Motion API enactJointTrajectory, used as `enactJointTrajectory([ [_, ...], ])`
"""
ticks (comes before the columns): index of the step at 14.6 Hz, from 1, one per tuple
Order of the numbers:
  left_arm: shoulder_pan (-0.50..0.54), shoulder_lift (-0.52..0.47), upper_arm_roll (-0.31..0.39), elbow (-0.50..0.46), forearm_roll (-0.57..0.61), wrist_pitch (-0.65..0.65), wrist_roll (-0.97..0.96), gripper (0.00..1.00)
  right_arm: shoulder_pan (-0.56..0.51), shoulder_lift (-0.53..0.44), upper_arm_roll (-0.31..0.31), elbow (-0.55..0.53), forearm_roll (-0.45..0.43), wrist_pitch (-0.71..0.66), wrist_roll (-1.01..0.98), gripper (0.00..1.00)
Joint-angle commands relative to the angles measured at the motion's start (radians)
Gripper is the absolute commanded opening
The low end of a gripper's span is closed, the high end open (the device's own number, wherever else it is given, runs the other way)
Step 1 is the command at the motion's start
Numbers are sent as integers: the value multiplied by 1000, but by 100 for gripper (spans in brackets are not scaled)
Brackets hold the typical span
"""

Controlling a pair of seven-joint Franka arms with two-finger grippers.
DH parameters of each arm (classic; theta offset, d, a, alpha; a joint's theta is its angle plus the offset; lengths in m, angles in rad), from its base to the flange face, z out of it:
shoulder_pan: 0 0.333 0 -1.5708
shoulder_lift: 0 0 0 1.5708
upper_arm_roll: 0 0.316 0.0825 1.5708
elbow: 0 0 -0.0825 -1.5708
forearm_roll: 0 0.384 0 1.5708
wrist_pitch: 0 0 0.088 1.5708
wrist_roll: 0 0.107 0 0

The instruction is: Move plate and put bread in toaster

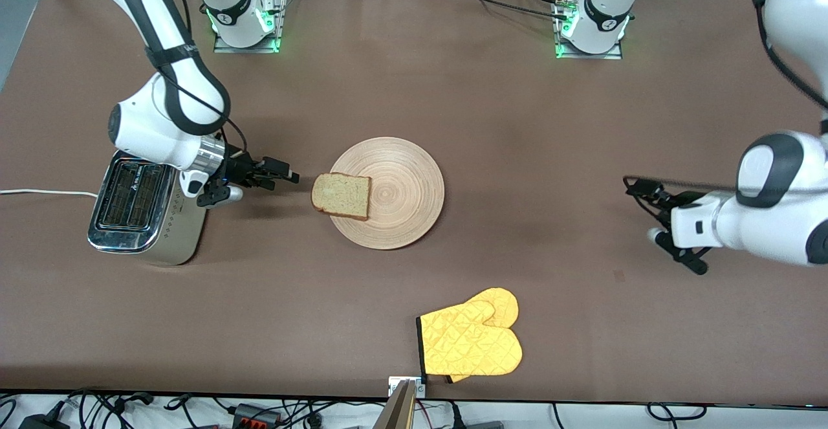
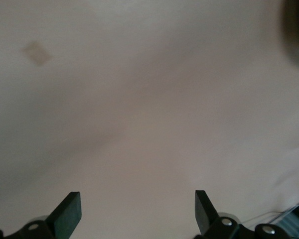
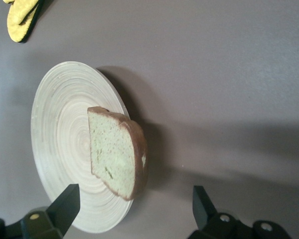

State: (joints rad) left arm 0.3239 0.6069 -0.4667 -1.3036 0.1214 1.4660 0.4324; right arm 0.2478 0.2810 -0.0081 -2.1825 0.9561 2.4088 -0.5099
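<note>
I will next grab the bread by its overhanging crust edge (image 1: 319, 193) with my right gripper, since the plate (image 1: 401, 186) lies close under the rest of the bread.
The round light-wood plate (image 1: 401, 186) lies mid-table. The bread (image 1: 341, 196), a tan slice with a dark crust, rests on the plate's edge toward the right arm's end and overhangs the rim. The toaster (image 1: 139, 212) stands at the right arm's end, its two slots showing nothing inside. My right gripper (image 1: 281, 176) hovers open between toaster and bread, a short gap from the slice. In the right wrist view the bread (image 3: 117, 154) and plate (image 3: 60, 139) lie ahead of the open right gripper (image 3: 134, 191). My left gripper (image 1: 642, 189) waits open over bare table (image 2: 139, 99) toward the left arm's end, and in its own wrist view the left gripper (image 2: 135, 196) is empty.
A yellow quilted oven mitt (image 1: 472, 341) lies near the table's front edge, nearer to the front camera than the plate. The toaster's white cord (image 1: 39, 193) runs off the table's end. A small stain (image 1: 619, 276) marks the table near the left gripper.
</note>
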Motion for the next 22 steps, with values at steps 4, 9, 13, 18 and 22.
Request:
enactJointTrajectory([
  [4,-100,-218,2,-20,215,-24,-30,100,85,87,2,-10,313,150,-181,100],
  [9,-144,-304,68,75,210,-12,-64,100,85,161,2,18,489,150,-303,100],
  [13,-304,-416,361,-38,-55,-9,-340,100,102,161,5,20,565,147,-294,75],
  [18,-348,-611,401,-276,-62,103,-380,100,111,159,5,21,581,151,-288,50],
  [22,-384,-638,410,-296,-55,96,-517,100,113,153,5,21,581,150,-272,25],
])
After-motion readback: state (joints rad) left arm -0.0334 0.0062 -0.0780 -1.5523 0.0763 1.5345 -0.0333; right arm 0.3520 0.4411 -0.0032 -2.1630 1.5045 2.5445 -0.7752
